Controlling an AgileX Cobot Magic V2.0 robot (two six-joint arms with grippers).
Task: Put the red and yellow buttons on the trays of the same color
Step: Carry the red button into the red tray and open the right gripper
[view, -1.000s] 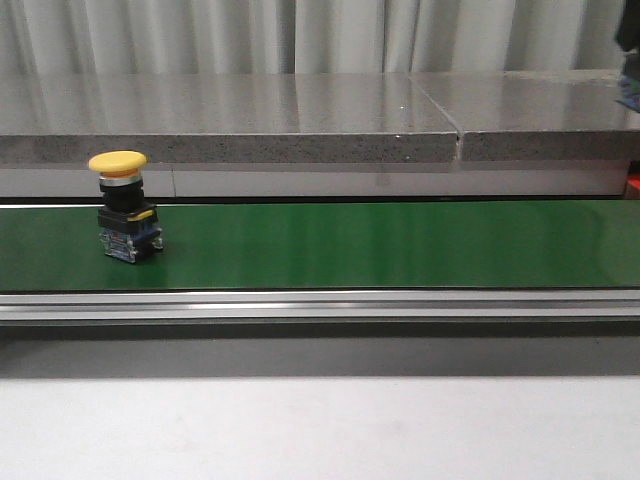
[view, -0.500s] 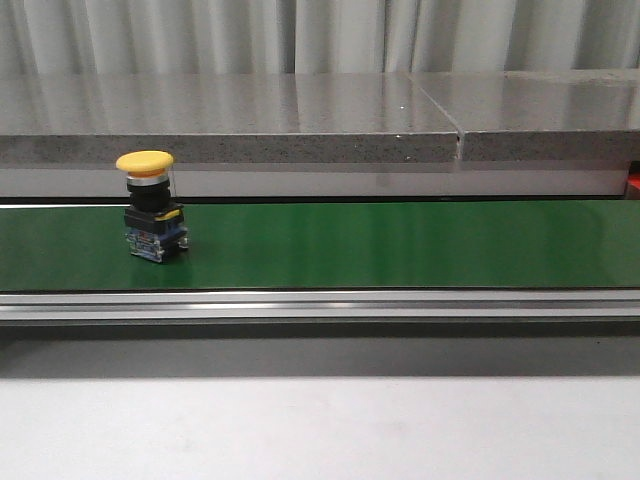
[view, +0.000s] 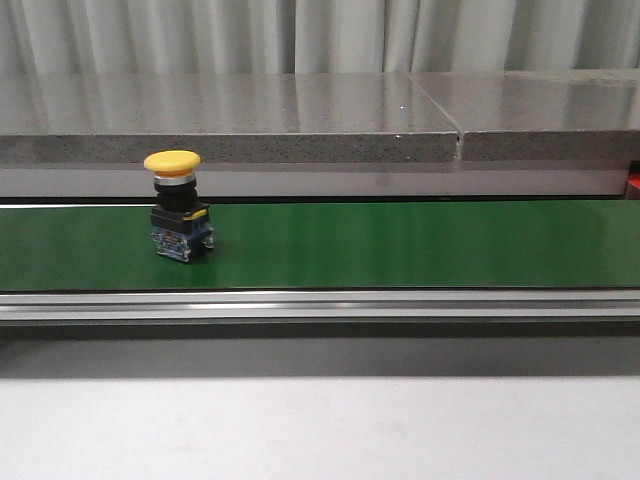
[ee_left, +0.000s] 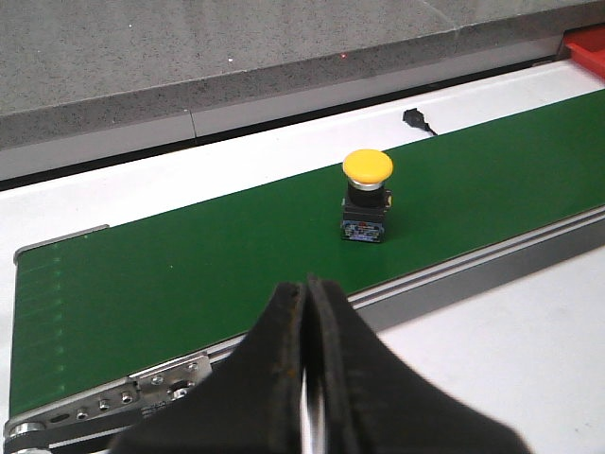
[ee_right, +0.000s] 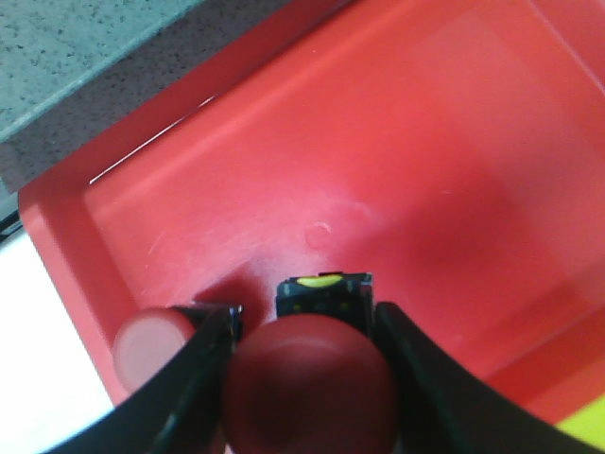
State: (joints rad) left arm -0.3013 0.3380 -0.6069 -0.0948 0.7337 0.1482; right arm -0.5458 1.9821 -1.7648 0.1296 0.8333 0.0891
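My right gripper keeps hold of the red button for now, since the red button's base hangs above the red tray's bottom and the button would fall. I should lower my right gripper about 8 cm first, then open it to let go of the button.
A yellow button stands upright on the green conveyor belt, left of the middle; the left wrist view shows the same yellow button beyond my left gripper. That gripper is shut and empty, hanging over the belt's near rail. My right gripper is shut on a red button, held over the floor of the red tray. A second red button lies in the tray beside one finger. Neither gripper appears in the front view.
A grey stone ledge runs behind the belt, and an aluminium rail borders its front. The red tray's corner peeks in at the far right. A small black part lies behind the belt. A yellow edge shows beside the red tray.
The yellow button has travelled to the right along the belt, staying upright. No gripper enters the front view.
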